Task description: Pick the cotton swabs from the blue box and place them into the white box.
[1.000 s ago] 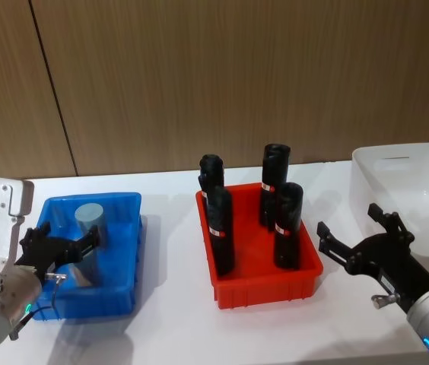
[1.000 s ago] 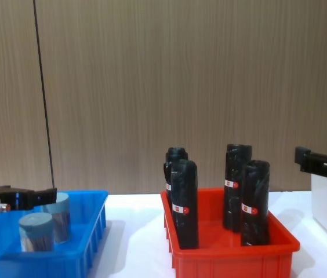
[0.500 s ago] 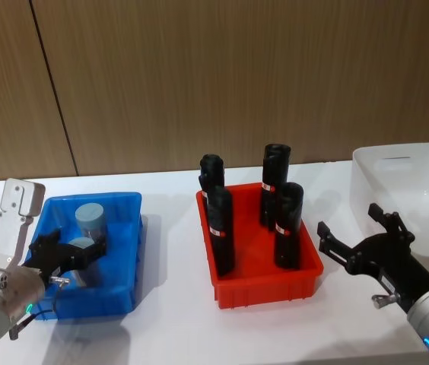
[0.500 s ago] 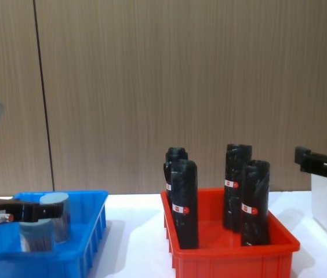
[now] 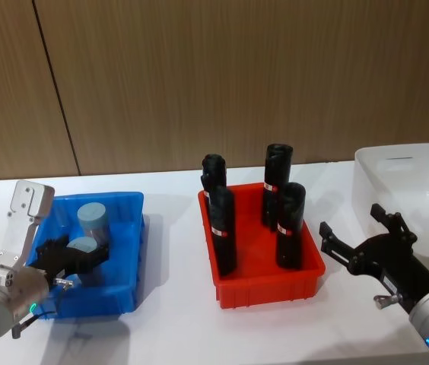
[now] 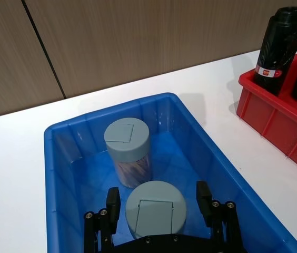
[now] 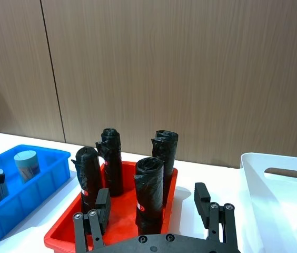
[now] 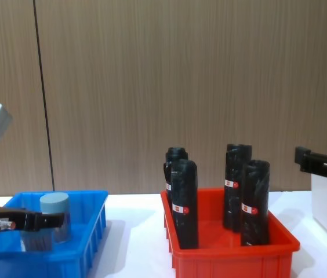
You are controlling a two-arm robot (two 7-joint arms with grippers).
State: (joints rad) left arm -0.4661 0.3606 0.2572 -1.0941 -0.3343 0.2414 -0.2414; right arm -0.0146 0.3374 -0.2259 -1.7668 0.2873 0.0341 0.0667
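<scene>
The blue box's sides rise around the near jar's lower body. My left gripper needs to grab the near jar's grey-blue lid [image 6: 156, 210] next.
Two cotton swabs jars with grey-blue lids stand in the blue box [image 5: 123, 293] at the table's left. The near jar [image 6: 155, 210] sits between the fingers of my left gripper [image 5: 80, 255], which is open around it with a small gap on each side. The far jar [image 5: 93, 220] stands just behind it, free. From the chest view, a left finger [image 8: 36, 220] crosses in front of the jars at lid height. The white box [image 5: 420, 179] stands at the far right. My right gripper [image 5: 349, 219] hovers open between the red bin and the white box, holding nothing.
A red bin [image 5: 269, 292] with several tall black rolls [image 5: 290, 223] stands in the middle of the table, between the blue box and the white box. A wooden wall runs behind the table. Bare white tabletop lies in front of the bins.
My left gripper has dropped lower into the blue box and now straddles the near jar. The right arm and all bins are unmoved.
</scene>
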